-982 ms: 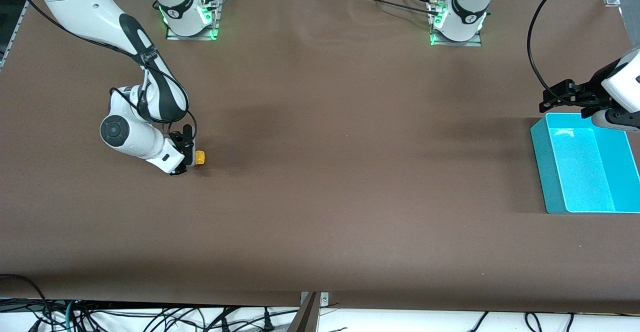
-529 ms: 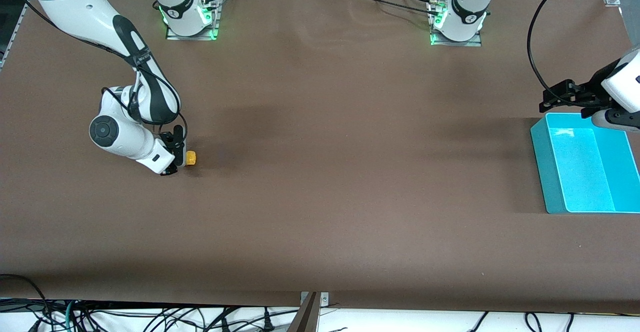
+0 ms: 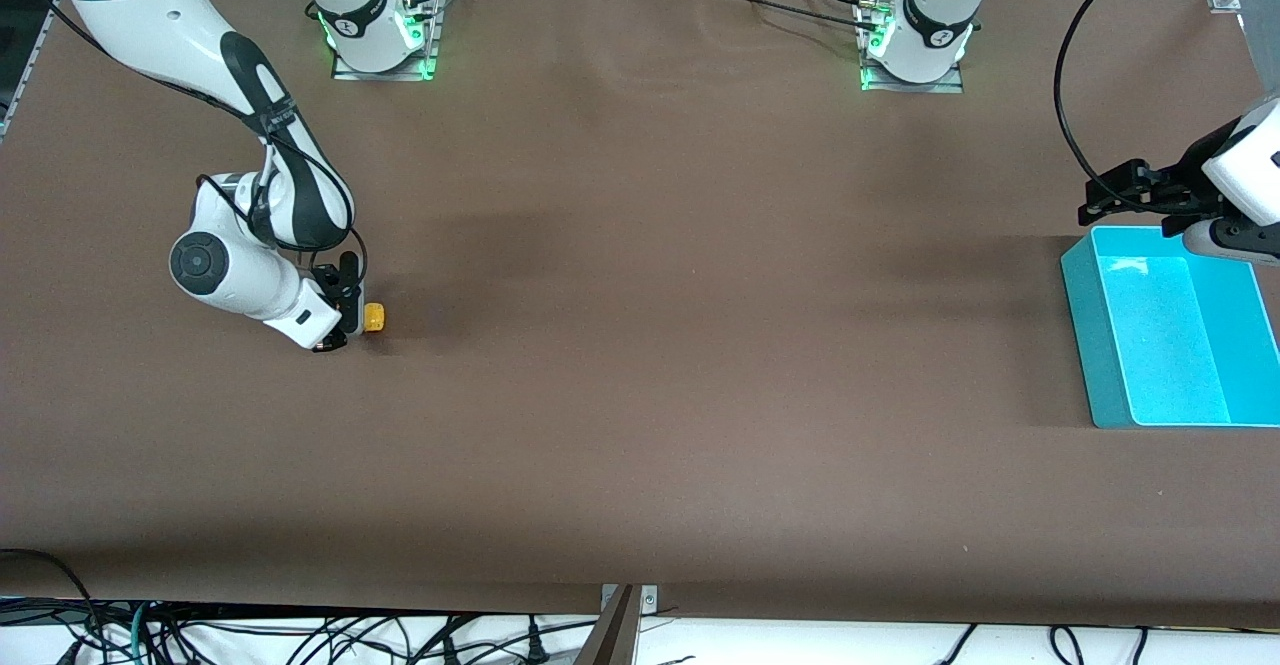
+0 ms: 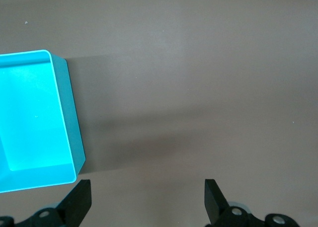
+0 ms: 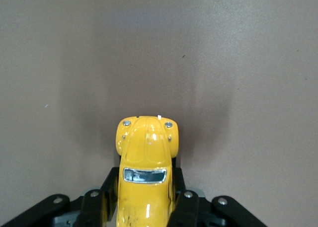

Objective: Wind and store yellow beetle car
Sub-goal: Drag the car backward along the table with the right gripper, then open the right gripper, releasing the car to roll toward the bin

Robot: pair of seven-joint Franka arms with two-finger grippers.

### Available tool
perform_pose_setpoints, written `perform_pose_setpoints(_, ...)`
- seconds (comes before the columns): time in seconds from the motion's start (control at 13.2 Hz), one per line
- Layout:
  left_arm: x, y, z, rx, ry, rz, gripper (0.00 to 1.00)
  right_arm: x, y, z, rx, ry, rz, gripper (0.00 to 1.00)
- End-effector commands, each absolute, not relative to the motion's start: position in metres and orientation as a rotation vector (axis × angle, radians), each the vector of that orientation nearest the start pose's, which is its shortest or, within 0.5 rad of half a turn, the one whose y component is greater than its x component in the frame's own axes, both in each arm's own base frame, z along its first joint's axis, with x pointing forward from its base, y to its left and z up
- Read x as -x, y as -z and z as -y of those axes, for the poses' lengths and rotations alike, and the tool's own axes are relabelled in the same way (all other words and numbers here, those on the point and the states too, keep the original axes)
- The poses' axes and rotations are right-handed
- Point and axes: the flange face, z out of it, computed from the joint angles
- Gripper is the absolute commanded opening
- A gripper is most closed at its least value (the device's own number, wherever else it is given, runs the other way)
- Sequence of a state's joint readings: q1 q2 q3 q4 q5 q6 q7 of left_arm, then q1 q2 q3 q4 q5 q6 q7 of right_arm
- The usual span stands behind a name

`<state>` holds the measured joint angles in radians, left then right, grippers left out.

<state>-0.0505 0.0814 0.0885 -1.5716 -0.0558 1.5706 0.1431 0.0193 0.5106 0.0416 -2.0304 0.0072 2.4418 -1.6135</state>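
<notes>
I need to let go of the car with my right gripper, because the yellow beetle car's lower edge (image 3: 374, 328) meets its shadow on the tabletop.
The yellow beetle car (image 3: 373, 317) sits low at the brown tabletop toward the right arm's end, nose pointing toward the left arm's end. My right gripper (image 3: 350, 317) is shut on its rear half. In the right wrist view the car (image 5: 146, 152) sticks out forward between the black fingers (image 5: 185, 199) of the right gripper (image 5: 146, 189), which press on both of its sides. My left gripper (image 3: 1112, 195) waits open above the table, beside the turquoise bin (image 3: 1090, 345). The left wrist view shows the left gripper (image 4: 146, 204) with nothing between its fingers and bare tabletop (image 4: 69, 117) below it, the bin off to the left.
The turquoise bin holds nothing and stands at the left arm's end of the table. Both arm bases (image 3: 380, 30) stand along the edge farthest from the front camera. Cables hang off the table's near edge (image 3: 620, 605).
The right gripper has drawn the car back along the table toward the right arm's end, more slowly in the last half second. The left arm has not moved.
</notes>
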Motion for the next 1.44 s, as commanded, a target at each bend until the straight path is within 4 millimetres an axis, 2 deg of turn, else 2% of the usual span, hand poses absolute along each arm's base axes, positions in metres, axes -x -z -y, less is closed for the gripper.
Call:
perform_pose_setpoints(0.0,-0.579,-0.583,-0.014,3.184,-0.11,-0.181,1.0,-0.569,-0.146,-0.019,-2.196,0.171,-2.409,0.3)
perform_pose_setpoints(0.08,-0.579,-0.583,-0.014,3.184,-0.11,-0.181,1.0,-0.569,-0.147,-0.019,-2.196,0.171,-2.409,0.43)
perform_pose_setpoints(0.15,-0.579,-0.583,-0.014,3.184,-0.11,-0.181,1.0,-0.569,-0.149,-0.019,-2.194,0.165,-2.407,0.91)
perform_pose_setpoints(0.23,-0.579,-0.583,-0.014,3.184,-0.11,-0.181,1.0,-0.571,-0.155,-0.018,-2.196,0.156,-2.395,1.0)
perform_pose_setpoints(0.45,-0.579,-0.583,-0.013,3.184,-0.11,-0.183,1.0,-0.578,-0.19,-0.013,-2.22,0.164,-2.369,1.0)
perform_pose_setpoints(0.68,-0.579,-0.583,-0.013,3.184,-0.11,-0.183,1.0,-0.581,-0.204,-0.013,-2.226,0.181,-2.375,1.0)
perform_pose_setpoints(0.91,-0.579,-0.583,-0.013,3.184,-0.11,-0.188,1.0,-0.594,-0.232,-0.014,-2.282,0.186,-2.34,1.0)
perform_pose_setpoints(1.21,-0.579,-0.581,-0.009,3.183,-0.115,-0.212,1.0,-0.634,-0.295,-0.029,-2.513,0.169,-2.048,1.0)
perform_pose_setpoints(1.36,-0.579,-0.574,-0.009,3.183,-0.139,-0.209,1.0,-0.648,-0.313,-0.036,-2.587,0.127,-1.913,1.0)
